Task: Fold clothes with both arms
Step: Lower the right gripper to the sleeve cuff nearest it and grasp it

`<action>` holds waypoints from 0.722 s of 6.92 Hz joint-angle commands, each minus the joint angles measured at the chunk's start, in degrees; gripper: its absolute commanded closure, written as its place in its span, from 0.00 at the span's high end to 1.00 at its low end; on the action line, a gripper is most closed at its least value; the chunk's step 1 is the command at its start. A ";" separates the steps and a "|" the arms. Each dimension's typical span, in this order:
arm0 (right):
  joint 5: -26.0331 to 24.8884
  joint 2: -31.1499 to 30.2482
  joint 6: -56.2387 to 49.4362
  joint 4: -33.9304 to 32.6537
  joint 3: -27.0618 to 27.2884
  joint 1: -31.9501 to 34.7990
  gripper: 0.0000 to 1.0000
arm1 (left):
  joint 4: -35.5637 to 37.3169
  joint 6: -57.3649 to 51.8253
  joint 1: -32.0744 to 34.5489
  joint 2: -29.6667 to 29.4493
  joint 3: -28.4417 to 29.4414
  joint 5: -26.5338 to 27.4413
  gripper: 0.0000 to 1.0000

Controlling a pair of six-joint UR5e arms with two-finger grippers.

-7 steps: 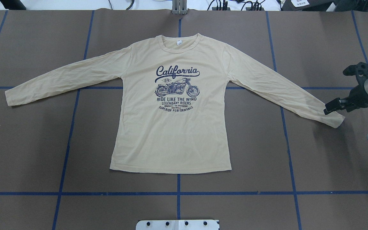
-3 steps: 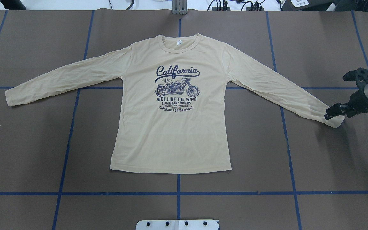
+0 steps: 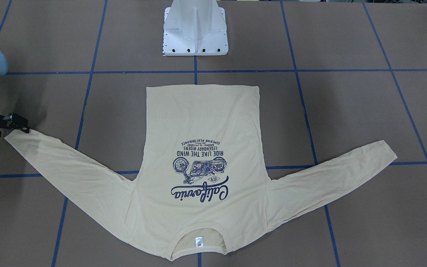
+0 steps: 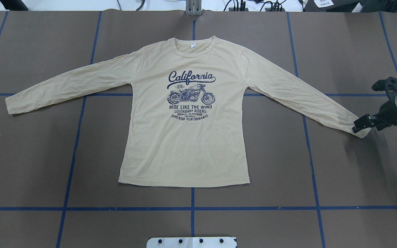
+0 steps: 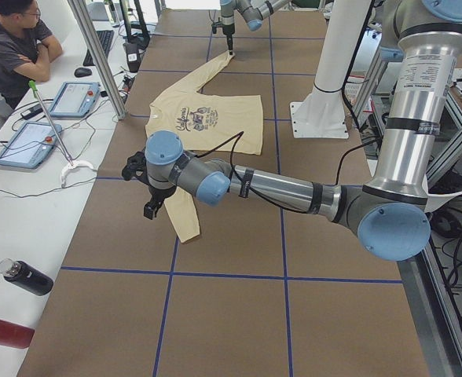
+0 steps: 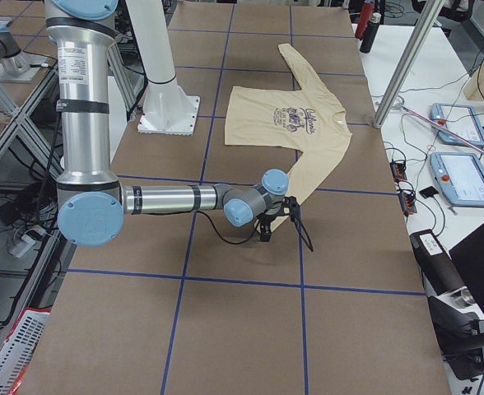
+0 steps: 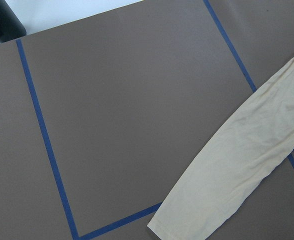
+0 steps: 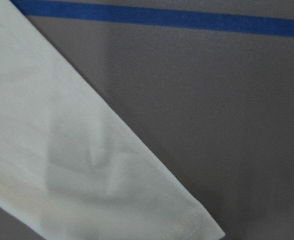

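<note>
The robot's right gripper will next fold the sleeve across the printed chest (image 3: 201,178), so it will grab the T-shirt by its sleeve cuff (image 3: 17,138).
The cream-yellow long-sleeved T-shirt (image 4: 184,137) lies flat and print-up, sleeves spread; it also shows in the front view (image 3: 202,122). My right gripper (image 4: 360,124) hangs low over the right sleeve's cuff (image 4: 364,132), jaws apart, holding nothing; it also shows in the front view (image 3: 19,124). The right wrist view shows that cuff (image 8: 137,200) very close. My left gripper (image 5: 151,206) shows only in the left side view, just beside the left sleeve's cuff (image 5: 188,228); I cannot tell if it is open or shut. The left wrist view shows that sleeve (image 7: 237,165) from above.
The white pedestal base (image 3: 195,33) stands at the robot's side of the brown table with blue tape lines (image 4: 191,208). A seated operator (image 5: 15,47), tablets (image 5: 74,98), a metal pole (image 5: 97,59) and bottles (image 5: 27,279) line the far side.
My right gripper has moved down and slightly back toward the robot, closer onto the right cuff. The shirt has not moved.
</note>
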State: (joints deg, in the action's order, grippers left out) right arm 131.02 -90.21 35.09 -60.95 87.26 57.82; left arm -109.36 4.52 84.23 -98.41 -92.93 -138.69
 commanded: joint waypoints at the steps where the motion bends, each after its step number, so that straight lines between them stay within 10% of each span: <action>1: 0.03 0.47 0.07 -0.14 -0.25 -0.07 0.79 | 0.03 -0.04 0.05 0.06 -0.41 0.00 0.99; 5: 0.38 0.83 0.07 -0.22 0.36 -0.07 0.11 | 0.03 -0.04 -0.03 0.06 -0.23 0.09 0.99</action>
State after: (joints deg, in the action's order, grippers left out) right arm 131.23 -89.50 35.16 -61.13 87.33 57.75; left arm -109.34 4.48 84.20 -98.35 -93.24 -138.67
